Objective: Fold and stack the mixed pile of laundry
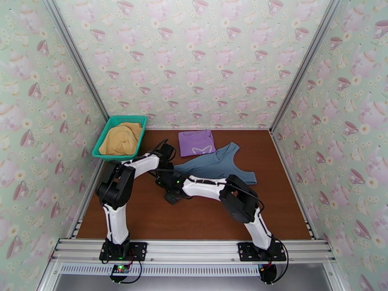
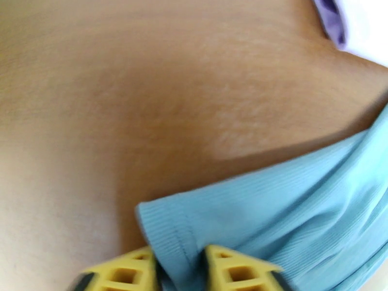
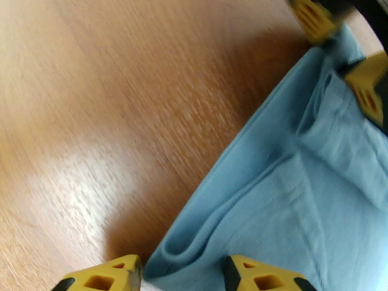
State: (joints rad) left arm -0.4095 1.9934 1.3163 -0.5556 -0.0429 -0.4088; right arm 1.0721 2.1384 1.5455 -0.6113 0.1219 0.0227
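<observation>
The grey-blue garment has the fingers of my right gripper on both sides of it at its hem corner (image 3: 178, 269), and one finger meets a shadow on the tabletop. My right gripper needs to close on the garment.
The grey-blue garment (image 1: 218, 166) lies spread across the middle of the table. Its left corner (image 2: 169, 229) sits between the yellow fingers of my left gripper (image 2: 179, 272), which is still open around it. That gripper hangs over the cloth's left end (image 1: 164, 176) and also appears in the right wrist view (image 3: 342, 52). My right gripper (image 3: 182, 280) stands open just beside it (image 1: 172, 196), with a loose hem fold (image 3: 194, 238) between its fingers. The lilac-purple shirt (image 1: 196, 142) lies folded flat at the back. The mustard-yellow garment (image 1: 121, 139) is bunched in the basket.
The teal mesh basket (image 1: 110, 123) stands in the back left corner against the wall. Bare brown tabletop (image 1: 194, 219) stretches in front of the garments. Patterned walls close in three sides. Both forearms cross low over the table's left centre.
</observation>
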